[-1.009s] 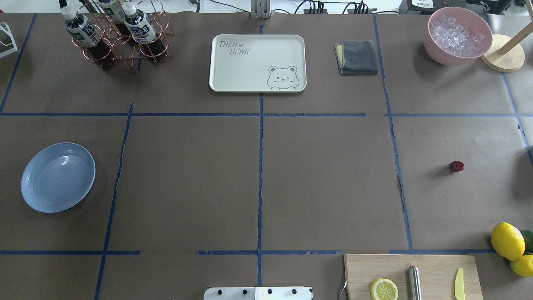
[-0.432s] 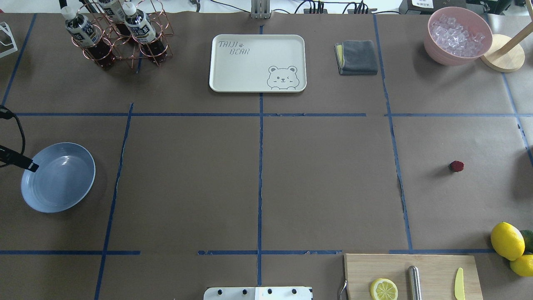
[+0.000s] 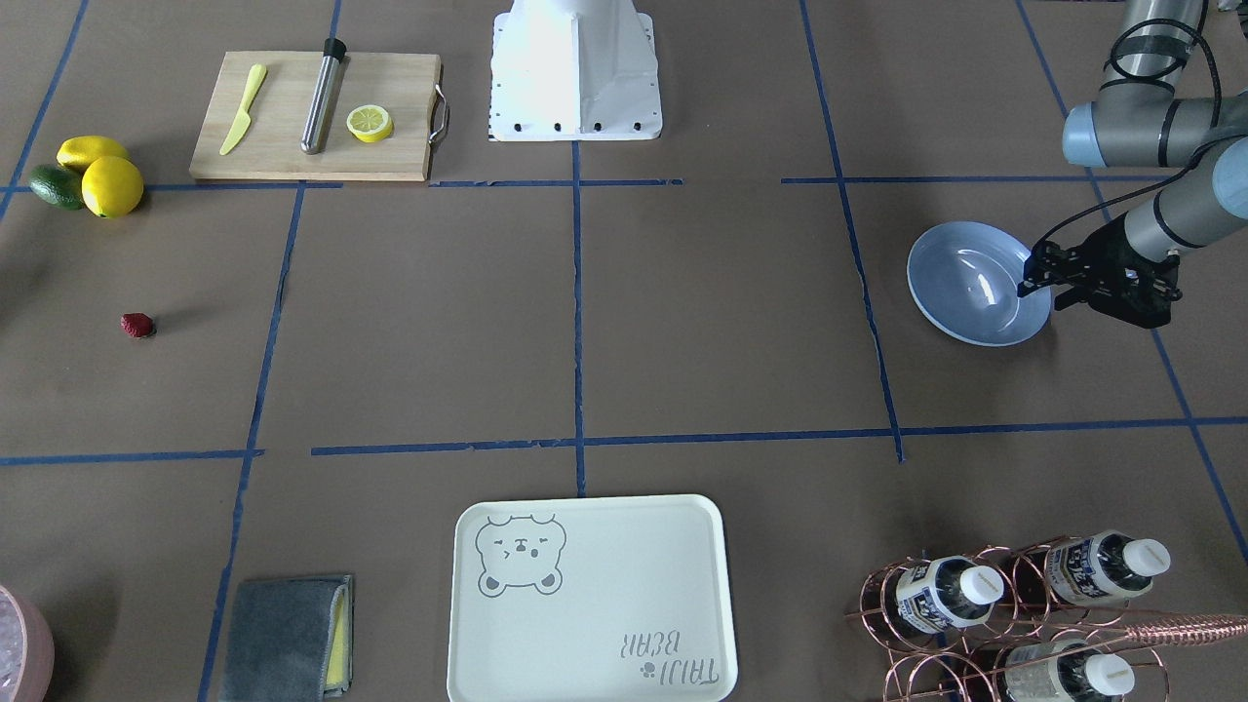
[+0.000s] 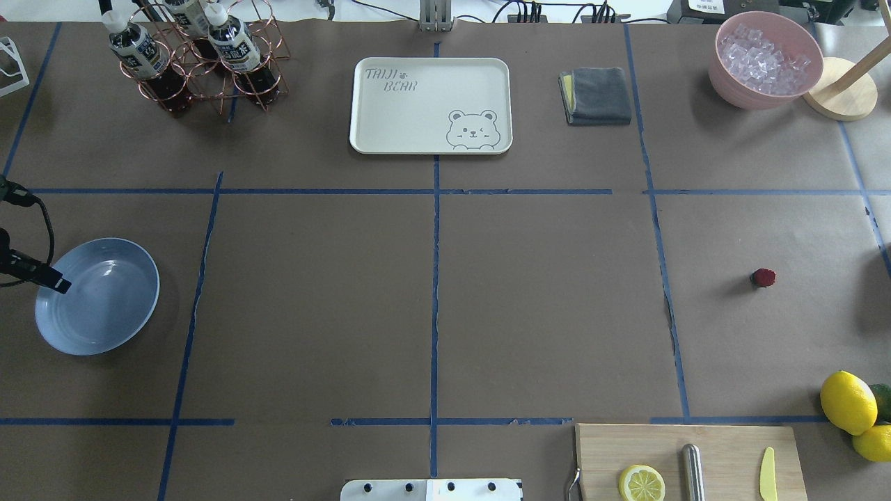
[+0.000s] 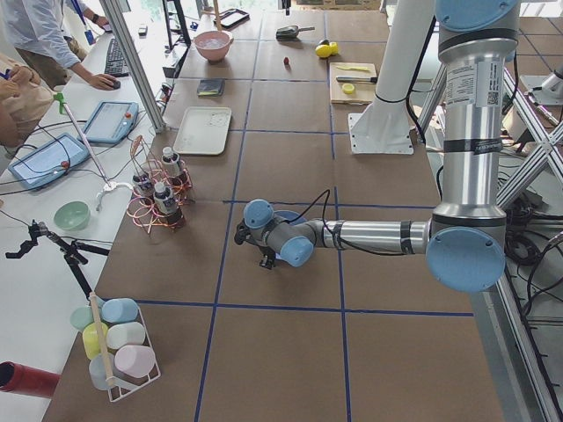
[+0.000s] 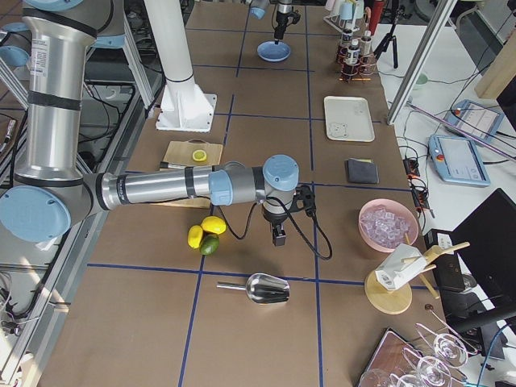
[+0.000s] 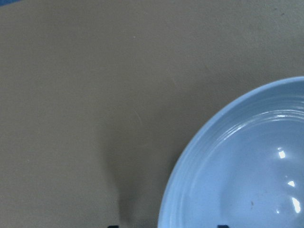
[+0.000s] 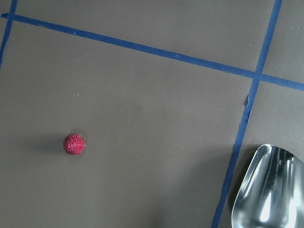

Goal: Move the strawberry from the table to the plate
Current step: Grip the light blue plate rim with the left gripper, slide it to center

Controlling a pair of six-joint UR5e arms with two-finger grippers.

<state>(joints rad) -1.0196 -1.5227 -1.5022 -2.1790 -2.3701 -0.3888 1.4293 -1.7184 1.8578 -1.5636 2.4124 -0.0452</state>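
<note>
The left gripper grabs the plate by its raised rim (image 3: 1032,308) next, to bring the plate within reach of the strawberry (image 3: 136,326).
The strawberry (image 4: 763,277) is a small dark red berry lying alone on the brown table (image 4: 543,306) at the right; it also shows in the front view (image 3: 137,325) and the right wrist view (image 8: 74,144). The pale blue plate (image 4: 104,320) rests empty at the far left. My left gripper (image 4: 57,282) hovers at the plate's (image 3: 960,283) outer rim, open and empty (image 3: 1041,283); its wrist view shows that rim (image 7: 199,156). My right gripper (image 6: 278,235) shows only in the right side view, hanging over the strawberry's area, and I cannot tell its state.
A cream bear tray (image 4: 430,104), a copper bottle rack (image 4: 198,59), a grey cloth (image 4: 597,95) and a pink ice bowl (image 4: 764,59) line the far side. A cutting board (image 4: 689,459), lemons (image 4: 848,402) and a metal scoop (image 8: 268,190) lie near the strawberry's side.
My left arm has come in from the left edge of the overhead view and its gripper has reached the plate's rim. The strawberry and plate have not moved.
</note>
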